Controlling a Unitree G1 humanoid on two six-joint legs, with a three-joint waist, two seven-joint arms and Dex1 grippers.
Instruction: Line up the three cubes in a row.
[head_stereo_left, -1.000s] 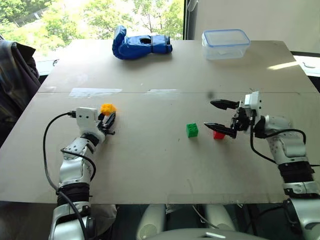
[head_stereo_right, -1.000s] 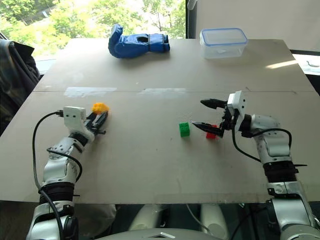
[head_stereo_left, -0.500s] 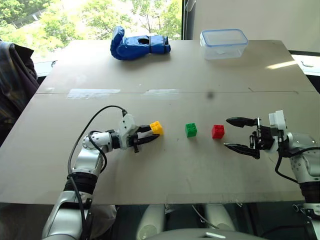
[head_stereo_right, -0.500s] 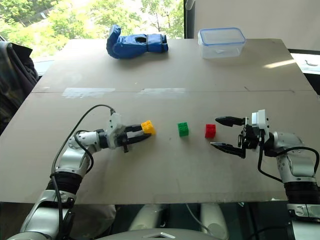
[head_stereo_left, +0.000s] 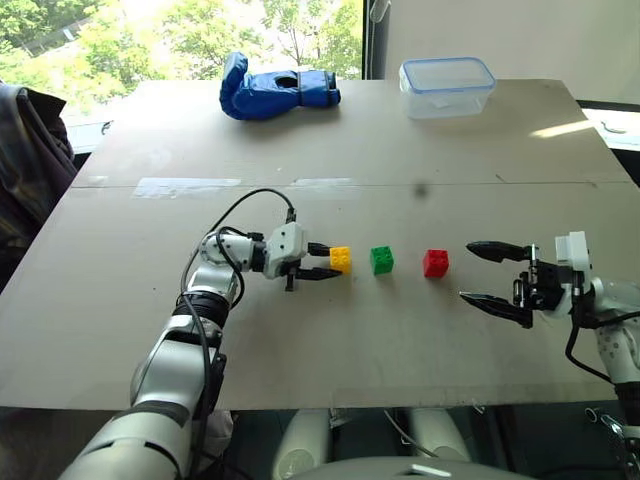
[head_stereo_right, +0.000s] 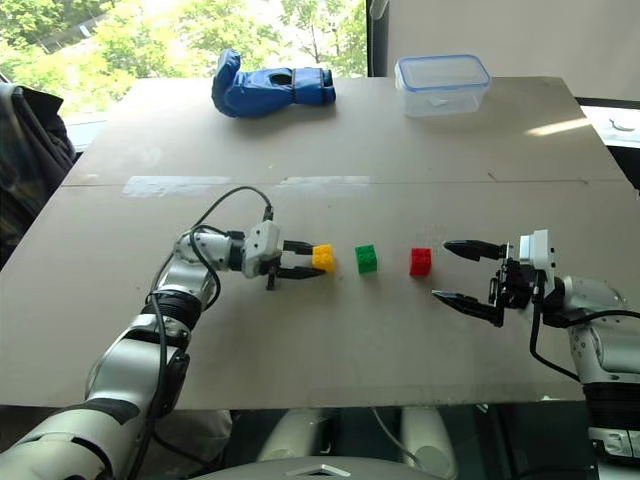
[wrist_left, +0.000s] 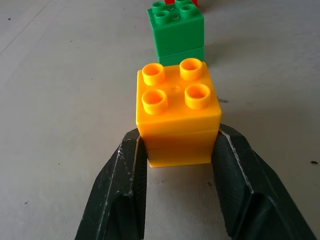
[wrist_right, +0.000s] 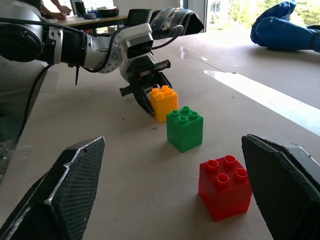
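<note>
The yellow cube would stand, because its lower edge is on the tabletop in line with the green cube (head_stereo_left: 382, 260). My left gripper should open now.
Three studded cubes stand in a row near the middle of the table: yellow cube (head_stereo_left: 340, 259), green cube (head_stereo_left: 382, 260), red cube (head_stereo_left: 435, 263). My left gripper (head_stereo_left: 330, 261) slants down and points right, shut on the yellow cube (wrist_left: 177, 116), whose sides sit between the black fingers (wrist_left: 127, 185). The green cube (wrist_left: 176, 31) is just beyond it, apart from it. My right gripper (head_stereo_left: 488, 274) hangs open to the right of the red cube (wrist_right: 225, 186), nothing between its fingers. The green cube (wrist_right: 185, 127) and yellow cube (wrist_right: 164, 102) line up beyond it.
A blue glove (head_stereo_left: 278, 90) lies at the table's far edge, left of centre. A clear plastic box (head_stereo_left: 450, 86) with a blue-rimmed lid sits at the far right. A strip of tape (head_stereo_left: 188, 186) marks the seam across the table. Dark clothing (head_stereo_left: 30, 150) hangs at the left.
My left gripper carried the yellow cube rightward from the left side to beside the green cube, turning to point right. My right gripper drew back rightward from the red cube, still open.
</note>
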